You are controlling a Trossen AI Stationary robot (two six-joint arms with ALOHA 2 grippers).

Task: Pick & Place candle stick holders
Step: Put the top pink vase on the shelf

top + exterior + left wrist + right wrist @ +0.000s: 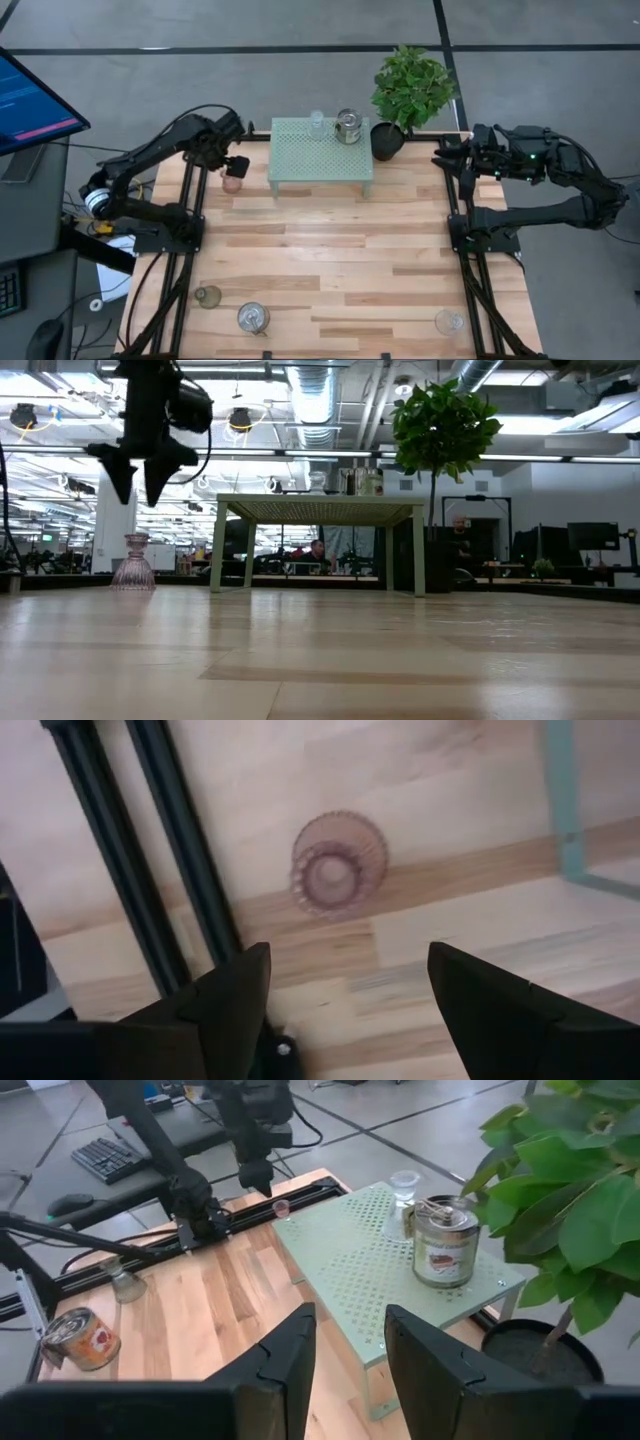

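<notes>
The pinkish holder should be lifted onto the mint-green stand base first, so the robot's left gripper should next pick it up by its beaded top rim.
A pinkish glass holder (233,183) stands upright on its base on the table's far left, beside the stand. My left gripper (140,472) hangs open above it, fingers pointing down and clear of the pinkish holder (338,863). A clear glass holder (317,122) and a silvery tin can (347,127) stand on the mint-green stand (320,160). Near the front edge stand a greenish holder (208,297), a silvery tin can (253,319) and a clear holder (449,322). My right gripper (350,1350) waits open at the far right, raised.
A black plant pot (387,140) with a leafy plant stands at the stand's right end. Black frame rails (190,220) run along the table's left and right sides. Bare wood (330,250) lies in the table's middle.
</notes>
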